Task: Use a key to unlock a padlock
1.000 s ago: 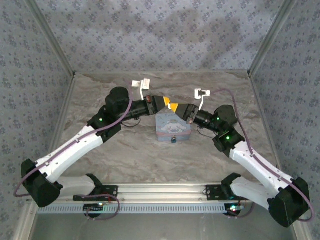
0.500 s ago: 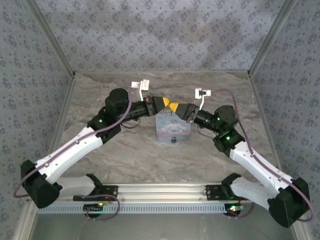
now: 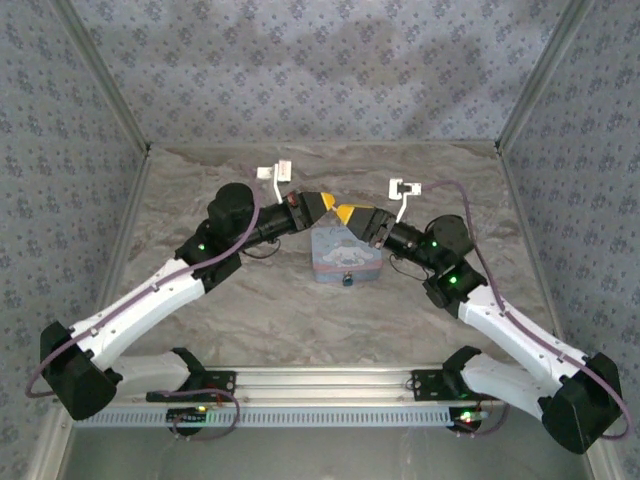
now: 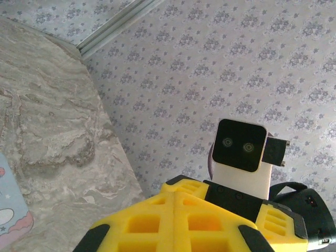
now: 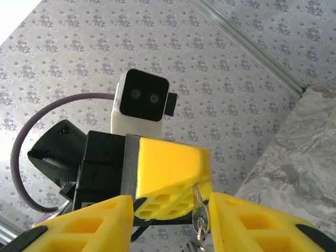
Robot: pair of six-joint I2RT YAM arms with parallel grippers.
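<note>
I should next grab the key by its head (image 5: 200, 217) with my right gripper. The key's blade then stays free to go into the padlock and unlock it.
Both grippers meet tip to tip above the pale blue tin (image 3: 347, 256). My left gripper (image 3: 322, 204) is shut, its yellow fingers (image 4: 176, 210) pressed flat together. In the right wrist view its tip (image 5: 173, 173) pinches the blade of a small silver key (image 5: 199, 212), whose head and ring hang below. My right gripper (image 3: 346, 212) is open, its fingers (image 5: 84, 228) standing either side of the left gripper's tip, and the key hangs close beside the right-hand one (image 5: 257, 223). A tiny dark lump, the padlock (image 3: 347, 281), sits at the tin's near edge.
Patterned walls close in the marbled table (image 3: 250, 310) on three sides. White wrist cameras (image 3: 283, 170) (image 3: 405, 186) stick up from both arms. A metal rail (image 3: 320, 380) runs along the near edge between the arm bases.
The right gripper's jaws have opened off the key, which stays pinched in the left gripper. Both gripper tips have shifted slightly left and up over the tin.
</note>
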